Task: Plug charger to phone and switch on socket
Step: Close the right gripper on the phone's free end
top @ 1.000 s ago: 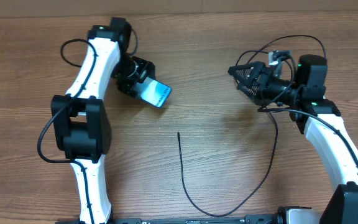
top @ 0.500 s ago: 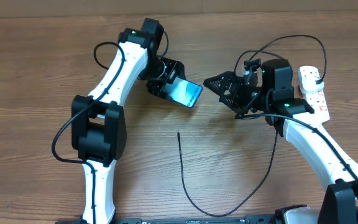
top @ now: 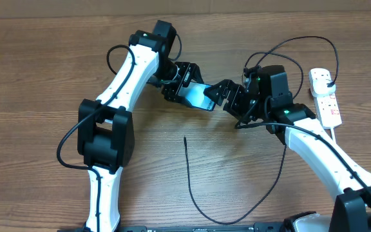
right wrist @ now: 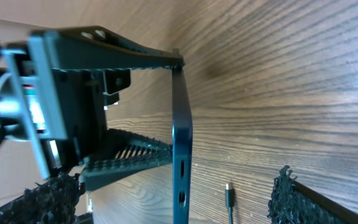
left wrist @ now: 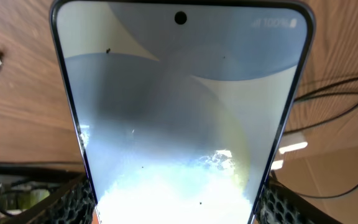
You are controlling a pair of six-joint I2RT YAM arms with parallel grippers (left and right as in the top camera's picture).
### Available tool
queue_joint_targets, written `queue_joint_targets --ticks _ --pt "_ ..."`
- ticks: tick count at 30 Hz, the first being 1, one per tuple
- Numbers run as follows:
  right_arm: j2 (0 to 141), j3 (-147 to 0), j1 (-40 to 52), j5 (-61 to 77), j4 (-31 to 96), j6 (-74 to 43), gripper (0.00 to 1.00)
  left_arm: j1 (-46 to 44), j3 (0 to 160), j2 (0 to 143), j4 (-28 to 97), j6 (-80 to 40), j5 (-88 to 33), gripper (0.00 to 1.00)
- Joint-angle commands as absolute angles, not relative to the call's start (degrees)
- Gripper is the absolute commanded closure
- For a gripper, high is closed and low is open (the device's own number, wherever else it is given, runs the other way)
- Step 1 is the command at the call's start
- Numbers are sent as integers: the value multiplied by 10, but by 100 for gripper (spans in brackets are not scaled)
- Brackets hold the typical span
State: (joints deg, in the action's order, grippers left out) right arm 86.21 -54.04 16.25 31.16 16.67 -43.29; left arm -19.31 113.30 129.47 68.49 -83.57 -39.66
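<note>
The robot's right gripper needs to grab the phone's loose end [top: 208, 101] [right wrist: 181, 191] across the screen and back next, while the phone's opposite end is still held by the left gripper.
My left gripper [top: 185, 89] is shut on the phone [top: 198, 96] and holds it off the table, lit screen up. In the left wrist view the phone [left wrist: 179, 112] fills the frame between the left gripper's fingers [left wrist: 179, 208]. My right gripper [top: 224, 96] is open, and the phone's free end sits between its fingers. The right wrist view shows the phone's thin edge [right wrist: 182, 155] with its port, between the wide-apart jaws [right wrist: 166, 202]. The charger cable [top: 192, 187] lies on the table with its connector tip [top: 185, 138] free; the tip also shows in the right wrist view [right wrist: 229, 196]. The socket [top: 325, 96] lies at the far right.
The black cable loops from the middle of the wooden table [top: 44, 129] down to the front edge and back up under my right arm. The white power-strip cord runs down from the strip's lower end. My two arms meet over the table's upper middle.
My left arm has carried the phone to the right. My right gripper has moved left from the power strip, and its open fingers now flank the phone's end.
</note>
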Motion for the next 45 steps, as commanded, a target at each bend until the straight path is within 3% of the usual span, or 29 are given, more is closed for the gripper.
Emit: queue_joint_targets --ticks 1,10,17,25,45 --pt "863 -555 169 273 174 -430 0 -207 1149 1294 685 -858 -447 96" --pt "863 -555 169 270 184 -430 24 -228 1149 1294 685 -875 -451 96" --pt "863 -555 169 261 187 -416 31 -242 1149 1294 674 -879 -466 96" --pt "863 -555 169 256 190 -415 49 -254 1149 1294 657 -892 -466 96" --pt "863 -555 170 231 208 -416 75 -259 1149 1294 654 -894 -474 96"
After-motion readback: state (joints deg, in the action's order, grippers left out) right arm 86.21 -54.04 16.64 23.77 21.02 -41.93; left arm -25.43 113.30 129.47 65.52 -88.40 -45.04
